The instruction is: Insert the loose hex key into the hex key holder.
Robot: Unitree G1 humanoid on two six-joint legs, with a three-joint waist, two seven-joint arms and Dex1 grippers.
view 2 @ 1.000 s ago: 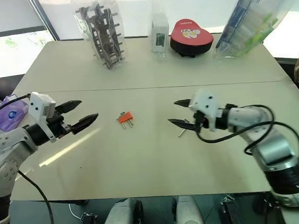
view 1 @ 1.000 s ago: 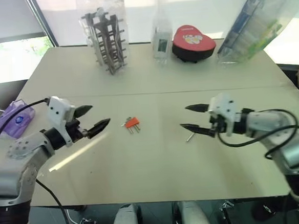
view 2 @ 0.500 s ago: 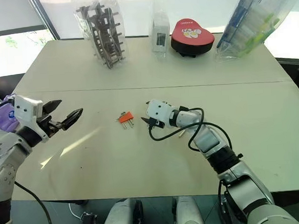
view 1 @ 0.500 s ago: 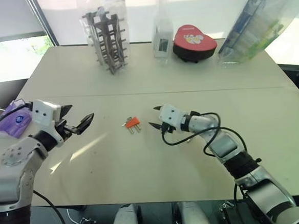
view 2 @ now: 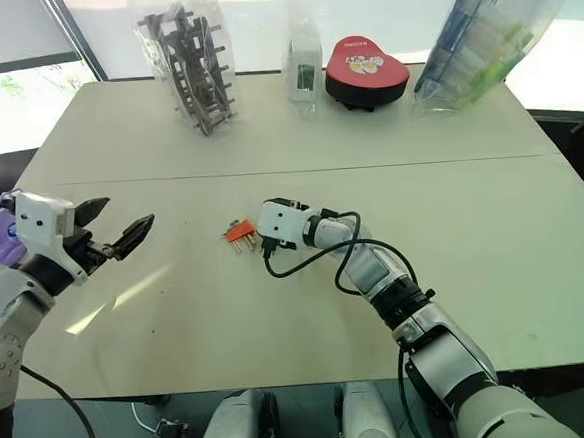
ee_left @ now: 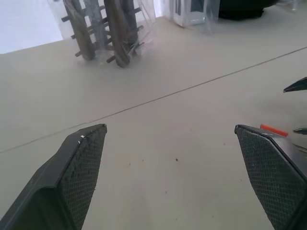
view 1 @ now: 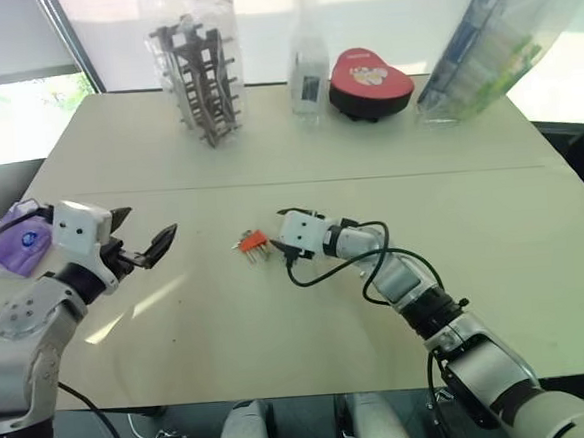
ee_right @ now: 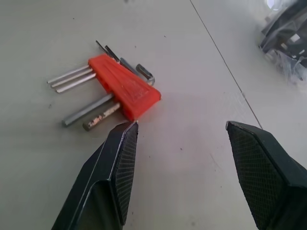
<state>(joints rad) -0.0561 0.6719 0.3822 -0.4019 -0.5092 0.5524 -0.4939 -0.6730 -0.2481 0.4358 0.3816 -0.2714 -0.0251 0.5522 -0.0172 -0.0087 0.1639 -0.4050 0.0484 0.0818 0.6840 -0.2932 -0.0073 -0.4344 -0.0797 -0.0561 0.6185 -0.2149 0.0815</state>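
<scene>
I need to grip the holder with my right gripper next by the flat sides of its orange block (view 1: 252, 240), because thin hex keys stick out of the holder.
The hex key holder (ee_right: 125, 87) is a small orange-red block lying flat mid-table, with several grey keys sticking out of it. In the eye views the holder (view 1: 253, 243) lies just left of my right gripper (view 1: 275, 232). That gripper (ee_right: 180, 125) is open and empty, low over the table, its fingertips just short of the holder and apart from it. My left gripper (view 1: 150, 223) hovers open and empty further left, well away from the holder. The left wrist view catches the holder's edge (ee_left: 274, 130) past the left gripper (ee_left: 169, 129). The loose hex key is hidden, likely behind my right arm.
Along the table's far edge stand a grey rack in a plastic bag (view 1: 198, 80), a clear bagged pack (view 1: 308, 75), a red heart-shaped box (view 1: 368, 77) and a blue-green bagged package (view 1: 491, 50). A purple object (view 1: 8, 235) sits at the left edge.
My right gripper has swept left and forward across the table, from beside the loose hex key to just beside the holder. The left gripper drifted slightly left, still open.
</scene>
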